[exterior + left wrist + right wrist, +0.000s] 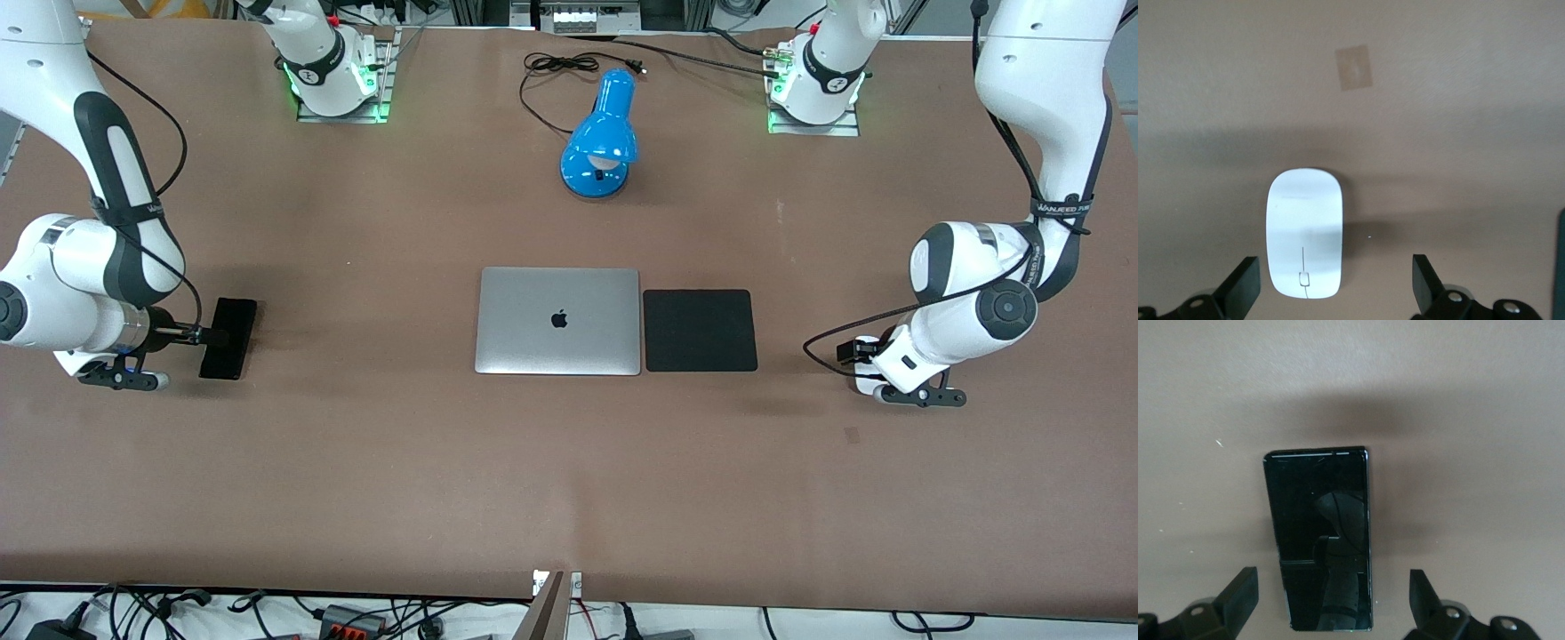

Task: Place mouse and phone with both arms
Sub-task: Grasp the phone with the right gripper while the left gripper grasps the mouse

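My left gripper's fingers are above the white mouse (1305,233) and would miss the mouse if I closed now, so I need to lower them first, then close on the mouse.
The black phone (228,339) lies flat on the brown table toward the right arm's end. My right gripper (212,336) hangs low over it, open. In the right wrist view the phone (1318,533) lies lengthwise between the fingers (1238,597), which stand apart from its sides. The white mouse (1305,233) lies on the table toward the left arm's end. My left gripper (1335,290) is open over it, with the mouse nearer to one finger (1241,290). In the front view the left gripper (855,353) hides part of the mouse.
A closed silver laptop (558,320) lies mid-table with a rectangular black mouse pad (700,330) beside it toward the left arm's end. A blue desk lamp (600,142) and its black cable (551,67) lie nearer the arm bases. A small tape patch (1354,67) marks the table.
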